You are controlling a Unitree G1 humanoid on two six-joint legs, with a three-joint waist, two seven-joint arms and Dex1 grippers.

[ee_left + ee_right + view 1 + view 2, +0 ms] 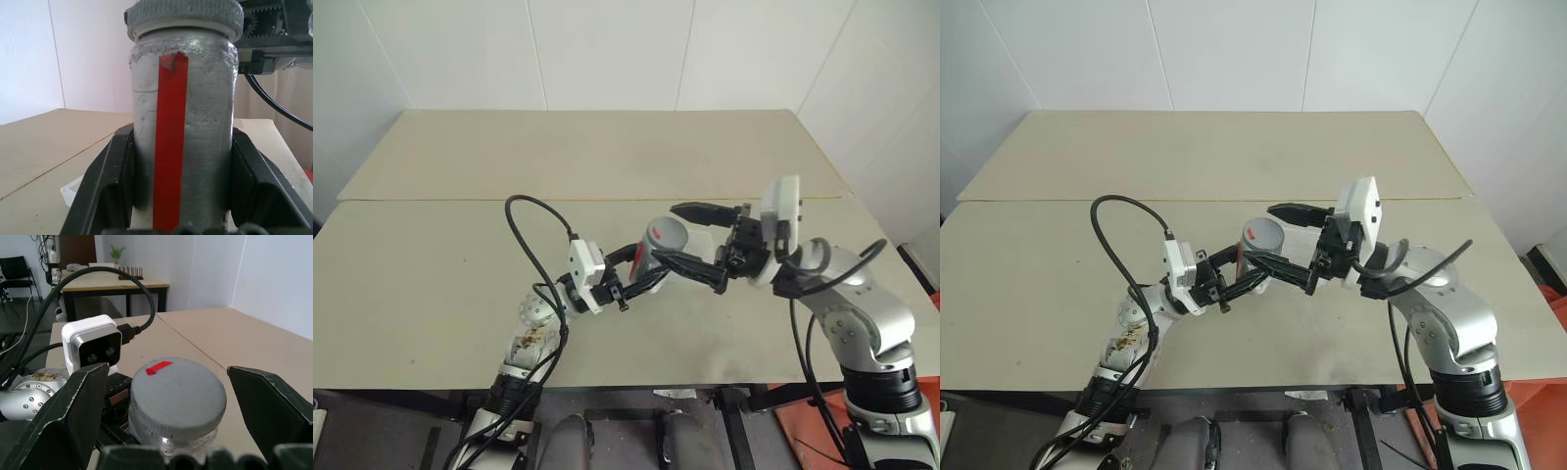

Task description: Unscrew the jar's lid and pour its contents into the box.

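Observation:
The robot's right gripper should close, because its fingers reach in from the right, on either side of the lid on top of the jar. Closing now would hold the grey lid (178,394).
My left gripper (644,266) is shut on the silvery jar (183,147), which has a red stripe down its side and is held above the table. The grey lid (177,392), with a small red mark on top, sits on the jar. My right gripper (693,241) is open, one black finger on each side of the lid with a gap to both. Both fingers show beside the lid in the right wrist view. A corner of the clear box (72,190) lies on the table below and behind the jar. The contents are hidden inside the jar.
The beige table (431,294) has a seam across its middle (460,200) and a white wall behind it. A black cable (533,220) loops up from my left arm. Another table and a chair (14,269) stand far off in the room.

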